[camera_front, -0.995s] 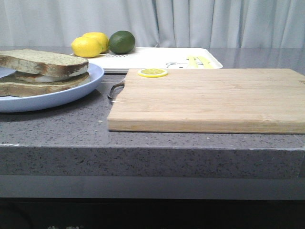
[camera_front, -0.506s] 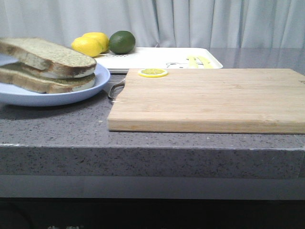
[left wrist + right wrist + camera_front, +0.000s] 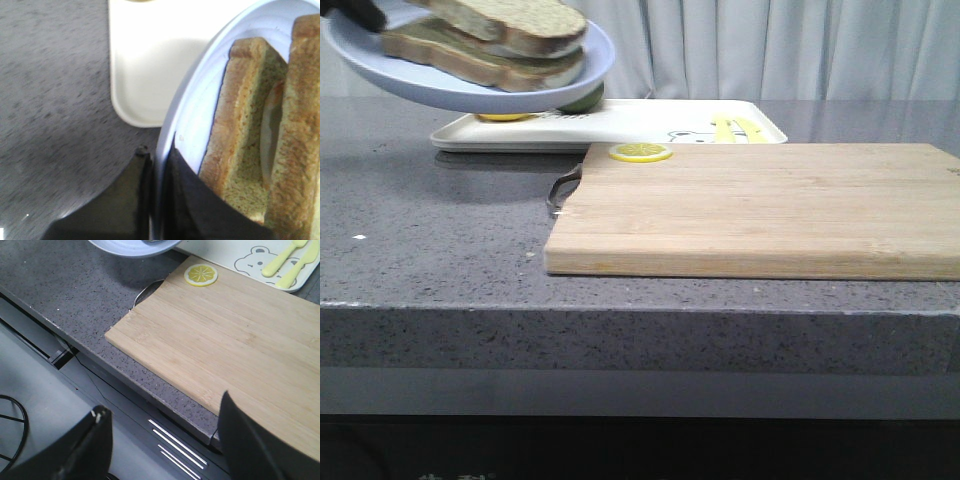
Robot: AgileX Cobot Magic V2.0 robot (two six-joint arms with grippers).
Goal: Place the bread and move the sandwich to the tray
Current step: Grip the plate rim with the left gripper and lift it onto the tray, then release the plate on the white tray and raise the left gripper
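Note:
The plate's lower edge (image 3: 495, 108) is hanging tilted above the white tray (image 3: 640, 125), so I need to move the plate about 9 cm across, farther over the tray, and lower it about 7 cm before my left gripper lets go of it.
The sandwich (image 3: 485, 50) lies on its pale blue plate (image 3: 470, 97); the bare bread slice (image 3: 515, 20) rests on top, over the egg and lower toast. My left gripper (image 3: 358, 13) is shut on the plate's rim and holds the plate tilted in the air, above the left part of the white tray (image 3: 640, 125). In the left wrist view my left gripper (image 3: 157, 155) pinches the plate (image 3: 200, 110), with the sandwich (image 3: 250, 130) beside the fingers and the tray (image 3: 150, 65) beneath. My right gripper (image 3: 162, 425) is open and empty, off the table's front edge.
A light wooden cutting board (image 3: 760, 205) with a lemon slice (image 3: 640, 152) fills the middle and right of the table. An avocado (image 3: 586, 100) and two lemons (image 3: 505, 117) sit on the tray, mostly hidden behind the plate. Yellow cutlery marks (image 3: 287, 260) are at the tray's right end.
The plate with the sandwich has been lifted off the table at the left and carried up and to the right, over the tray's left part.

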